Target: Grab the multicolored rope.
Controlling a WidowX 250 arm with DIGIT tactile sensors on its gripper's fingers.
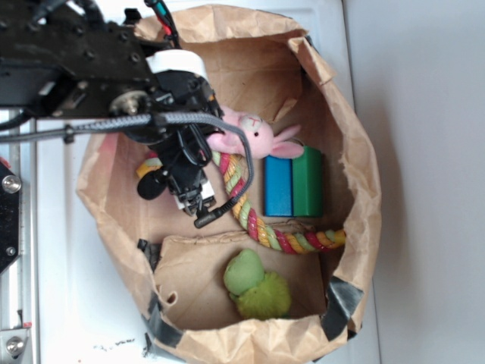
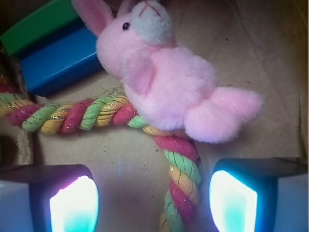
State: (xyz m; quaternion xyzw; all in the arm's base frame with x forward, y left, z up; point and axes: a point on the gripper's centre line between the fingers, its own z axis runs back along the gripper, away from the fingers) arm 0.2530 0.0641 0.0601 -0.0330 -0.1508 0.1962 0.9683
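My fingers are above the rope's lower part [image 2: 181, 193] in the wrist view, so my gripper needs to go down first and then close on the rope.
The multicolored rope [image 1: 254, 222] is a thick twist of red, yellow and pale green lying curved on the floor of a brown paper bag [image 1: 356, 174]. In the wrist view the rope [image 2: 181, 181] runs in from the left, passes under a pink plush bunny [image 2: 169, 89], then bends down between my two pads. My gripper [image 2: 153, 195] is open, and the rope lies closer to the right pad [image 2: 231, 203] than to the left one. From outside, the gripper [image 1: 193, 199] hangs inside the bag over the rope's left stretch, hiding part of it.
A blue and green block [image 1: 293, 182] lies beside the bunny [image 1: 254, 136]. A green plush toy [image 1: 258, 288] sits on a cardboard flap at the bag's near end. The crumpled bag walls rise all around. A black cable [image 1: 227, 205] loops down by the gripper.
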